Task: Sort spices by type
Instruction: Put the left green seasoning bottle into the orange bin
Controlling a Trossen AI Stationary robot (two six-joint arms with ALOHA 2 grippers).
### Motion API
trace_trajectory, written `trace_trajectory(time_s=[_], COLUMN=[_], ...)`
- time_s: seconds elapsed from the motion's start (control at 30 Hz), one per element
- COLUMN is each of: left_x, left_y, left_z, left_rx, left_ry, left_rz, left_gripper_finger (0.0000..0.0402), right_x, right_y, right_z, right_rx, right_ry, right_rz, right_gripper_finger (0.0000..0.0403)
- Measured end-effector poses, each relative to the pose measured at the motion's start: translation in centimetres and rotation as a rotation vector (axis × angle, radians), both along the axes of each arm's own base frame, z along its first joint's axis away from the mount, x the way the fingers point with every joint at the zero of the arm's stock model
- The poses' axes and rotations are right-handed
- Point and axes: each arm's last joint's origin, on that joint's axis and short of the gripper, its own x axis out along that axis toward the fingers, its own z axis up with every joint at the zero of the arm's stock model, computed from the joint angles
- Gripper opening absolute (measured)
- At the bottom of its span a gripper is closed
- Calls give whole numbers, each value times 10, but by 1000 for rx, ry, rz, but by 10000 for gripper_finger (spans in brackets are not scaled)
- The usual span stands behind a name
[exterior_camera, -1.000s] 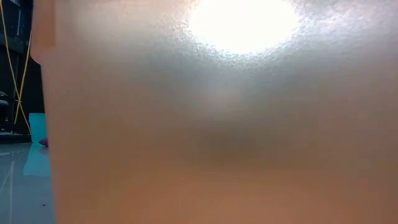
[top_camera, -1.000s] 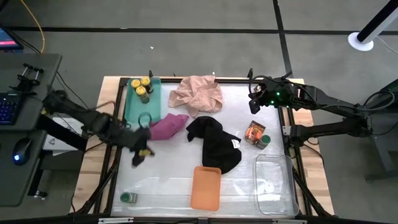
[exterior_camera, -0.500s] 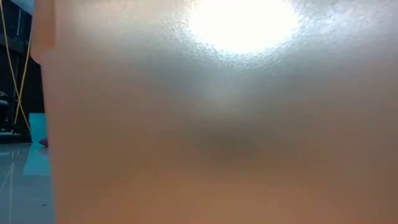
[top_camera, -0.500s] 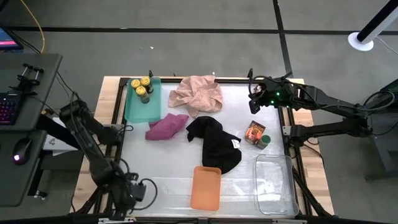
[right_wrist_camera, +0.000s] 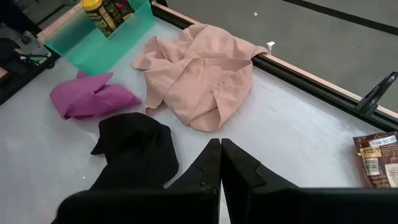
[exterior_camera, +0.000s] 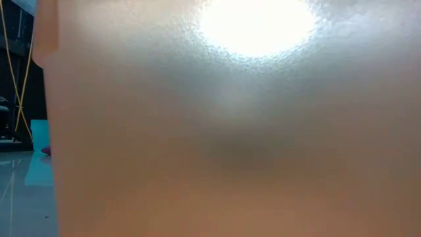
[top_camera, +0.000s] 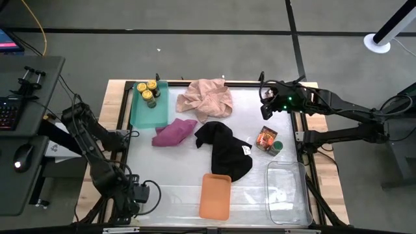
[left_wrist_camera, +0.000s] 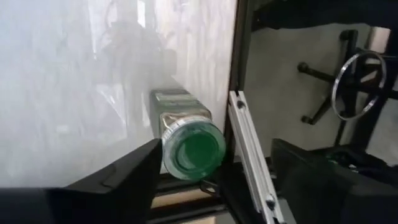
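Note:
Next, my left gripper grabs the green lid of the green-lidded spice jar, to sort the jar onto the orange tray point(top_camera: 215, 196).
A green-lidded spice jar point(left_wrist_camera: 189, 146) stands upright at the table's near left corner, beside the frame rail, its lid facing the left wrist camera. My left gripper point(top_camera: 140, 196) point(left_wrist_camera: 217, 158) stands open over it with a finger on either side and hides it in the high view. My right gripper point(top_camera: 266, 109) point(right_wrist_camera: 221, 155) waits shut at the far right. Yellow-lidded jars point(top_camera: 149, 91) stand in the green tray point(top_camera: 148, 112). An orange-brown packet point(top_camera: 265, 138) and another green-lidded jar point(top_camera: 277, 147) lie at the right. My left gripper has one finger point(left_wrist_camera: 134, 171) right beside the rim of the jar's green lid point(left_wrist_camera: 166, 152); I cannot tell whether it touches. The other finger stands clear of the jar, which stands on the table.
A pink cloth point(top_camera: 207, 97), a magenta cloth point(top_camera: 174, 132) and a black cloth point(top_camera: 224, 148) lie mid-table. An orange tray point(top_camera: 215, 195) and a clear tray point(top_camera: 286, 192) sit near the front edge. The orange tray point(exterior_camera: 230, 131) fills the low view.
My left gripper has swung from beside the magenta cloth toward the table's near edge and come down at the near left corner over the green-lidded jar. It has stayed there for the last half second.

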Motion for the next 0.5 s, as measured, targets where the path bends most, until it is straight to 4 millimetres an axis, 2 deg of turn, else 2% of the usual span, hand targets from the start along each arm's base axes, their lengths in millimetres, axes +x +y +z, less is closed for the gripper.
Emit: trace_trajectory(time_s=[0.17, 0.5], left_x=[-4, -11], left_y=[-7, -16], left_z=[-6, -21], left_rx=[31, 178], left_ry=[-4, -64], left_rz=[-51, -90], left_gripper_finger=[316, 319], right_x=[-2, -2], right_y=[0, 0], right_z=[-2, -2], right_rx=[8, 7], right_ry=[29, 33], right_rz=[0, -3], right_gripper_finger=[0, 0])
